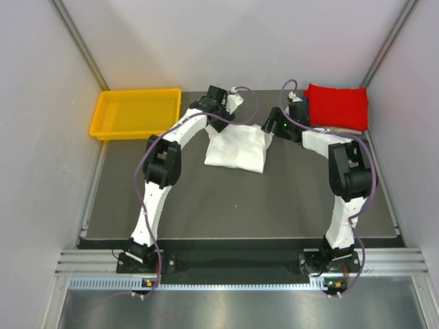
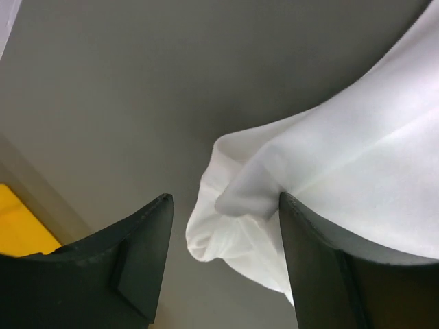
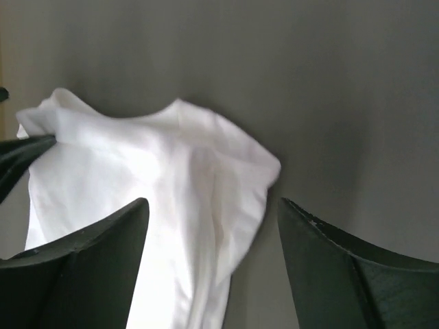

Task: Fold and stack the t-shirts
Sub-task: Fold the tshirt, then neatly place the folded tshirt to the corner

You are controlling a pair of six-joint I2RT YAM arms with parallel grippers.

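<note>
The white fold point(image 3: 206, 199) is still below my right gripper's fingers, so closing now would miss the fold, and my right gripper should move about 5 cm to the left and lower about 4 cm before it closes.
A white t-shirt point(image 1: 236, 148) lies partly folded on the dark table, at the middle back. My left gripper point(image 1: 221, 122) is open at its far left corner; the bunched white corner point(image 2: 233, 219) sits between the fingers. My right gripper point(image 1: 269, 127) is open at the far right corner, with a white fold point(image 3: 206, 199) below its fingers. A folded red t-shirt point(image 1: 336, 106) lies at the back right on top of a pale one. A bit of a blue shirt shows beneath the red one.
A yellow plastic tray point(image 1: 136, 112) stands at the back left, empty. Grey walls close in the back and both sides. The dark table mat point(image 1: 240, 205) extends toward the arm bases.
</note>
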